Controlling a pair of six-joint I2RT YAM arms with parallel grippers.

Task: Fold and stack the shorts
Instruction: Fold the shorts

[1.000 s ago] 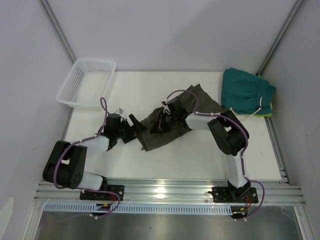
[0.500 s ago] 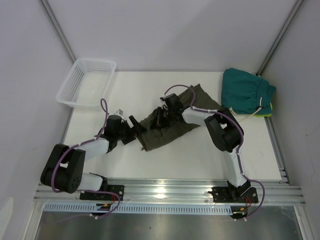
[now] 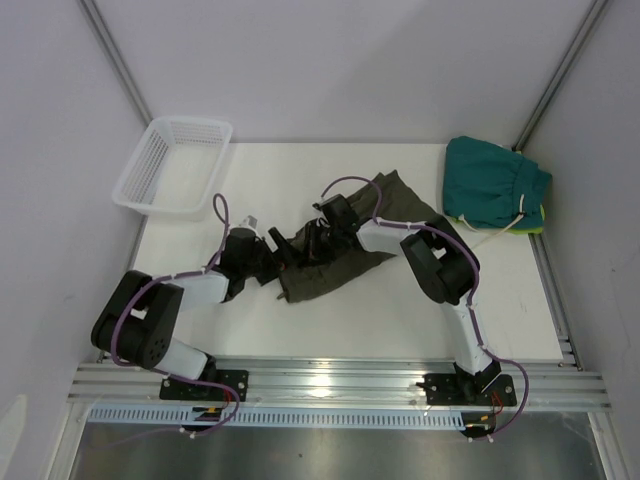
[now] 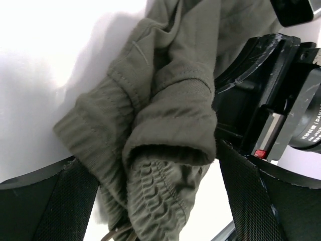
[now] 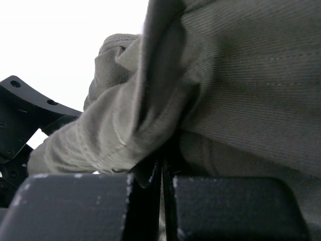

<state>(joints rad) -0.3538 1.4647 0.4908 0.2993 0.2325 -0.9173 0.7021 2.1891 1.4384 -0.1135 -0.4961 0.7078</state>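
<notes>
I should next take the olive-green shorts [image 3: 345, 255] with my left gripper by the bunched edge [image 3: 287, 262], both layers together, beside the right gripper's fold, to straighten and fold them.
The olive-green shorts [image 3: 345, 255] lie bunched in the middle of the white table. In the left wrist view the shorts [image 4: 170, 100] show a gathered waistband and a dark drawstring end. My left gripper [image 3: 283, 250] is open at the shorts' left edge, and in its own view [image 4: 155, 201] the bunched waistband sits between the wide-apart fingers. My right gripper [image 3: 312, 240] is shut on a fold of the olive shorts [image 5: 241, 75], with thin cloth pinched between its fingers [image 5: 163, 201]. The folded teal shorts [image 3: 495, 180] with a white drawstring lie at the back right.
A white plastic basket [image 3: 175, 165] stands at the back left corner. The two grippers are very close together; the right gripper's body [image 4: 271, 100] fills the right of the left wrist view. Metal frame rails run along the table's near edge and right side.
My left gripper has moved right, up to the shorts' left edge, and now has the waistband between its fingers. My right gripper has shifted slightly left while still holding the cloth.
</notes>
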